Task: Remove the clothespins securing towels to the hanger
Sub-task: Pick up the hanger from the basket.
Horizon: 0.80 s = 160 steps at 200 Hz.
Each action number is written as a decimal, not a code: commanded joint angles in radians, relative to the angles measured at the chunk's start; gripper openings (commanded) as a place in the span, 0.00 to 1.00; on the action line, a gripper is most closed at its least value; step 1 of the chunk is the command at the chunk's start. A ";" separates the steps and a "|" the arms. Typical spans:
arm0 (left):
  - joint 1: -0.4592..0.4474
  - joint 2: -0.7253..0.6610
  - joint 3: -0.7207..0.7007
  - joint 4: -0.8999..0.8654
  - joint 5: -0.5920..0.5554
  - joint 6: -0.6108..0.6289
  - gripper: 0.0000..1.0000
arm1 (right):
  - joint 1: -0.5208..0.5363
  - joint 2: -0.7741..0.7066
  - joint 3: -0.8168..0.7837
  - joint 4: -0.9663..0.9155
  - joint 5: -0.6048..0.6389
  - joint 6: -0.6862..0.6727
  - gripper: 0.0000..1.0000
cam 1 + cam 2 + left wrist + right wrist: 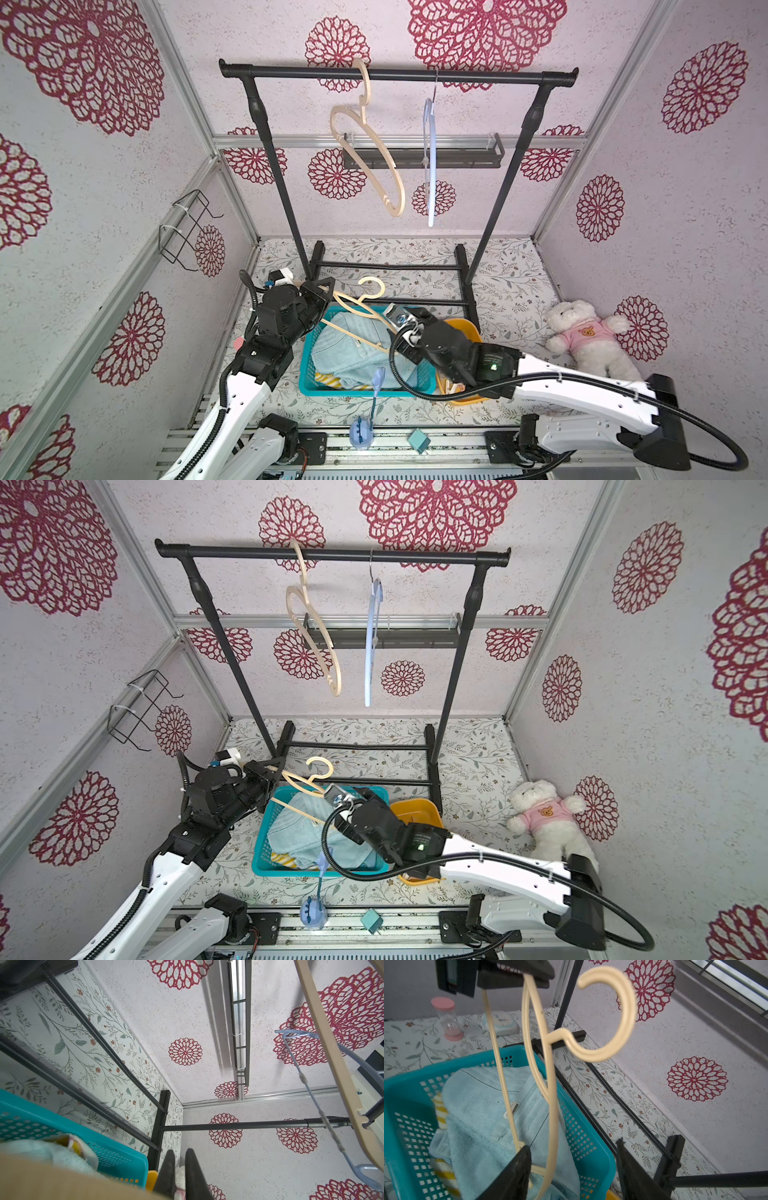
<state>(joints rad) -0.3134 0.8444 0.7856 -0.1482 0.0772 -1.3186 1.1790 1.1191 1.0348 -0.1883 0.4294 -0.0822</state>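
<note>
I should grab the beige hanger with my right gripper, at the arm end opposite my left gripper. The hanger's hook then stays free to hang.
A beige hanger (372,286) (623,1022) hangs bare over the teal basket (305,365) (404,1088). My left gripper (330,293) (178,1152) is shut on one end of it, at the basket's far left corner. In the basket lie the towels: a light blue one (345,349) (477,1105) on top and a yellow-and-white striped one (441,1109) under it. My right gripper (573,1144) is open, and the hanger's lower arm passes between its fingers without touching them. The clothespins are in the orange bin.
A black clothes rack (399,75) stands behind the basket, with a beige hanger (374,158) and a blue hanger (429,166) on its rail. An orange bin (461,328) sits right of the basket, under my right arm. A teddy bear (582,336) sits far right. A pink hourglass (448,1018) stands to the left.
</note>
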 commanded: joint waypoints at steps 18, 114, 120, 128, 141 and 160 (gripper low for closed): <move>0.007 -0.003 0.055 0.013 0.010 0.021 0.00 | -0.173 -0.175 -0.108 -0.027 -0.417 0.177 0.69; 0.012 0.044 0.174 -0.020 0.124 -0.004 0.00 | -0.257 -0.110 -0.271 0.194 -0.610 0.201 0.69; 0.012 0.045 0.177 -0.020 0.131 -0.005 0.00 | -0.262 -0.101 -0.266 0.198 -0.621 0.198 0.69; 0.011 0.047 0.181 -0.020 0.135 -0.004 0.00 | -0.268 -0.092 -0.257 0.206 -0.632 0.195 0.69; 0.011 0.048 0.185 -0.021 0.144 -0.007 0.00 | -0.274 -0.076 -0.247 0.217 -0.652 0.189 0.69; 0.011 0.047 0.181 -0.009 0.150 -0.018 0.00 | -0.281 -0.051 -0.226 0.225 -0.674 0.181 0.68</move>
<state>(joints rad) -0.3069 0.8917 0.9440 -0.1783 0.2050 -1.3140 0.9100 1.0489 0.7601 -0.0349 -0.1890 0.1059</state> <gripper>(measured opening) 0.118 0.688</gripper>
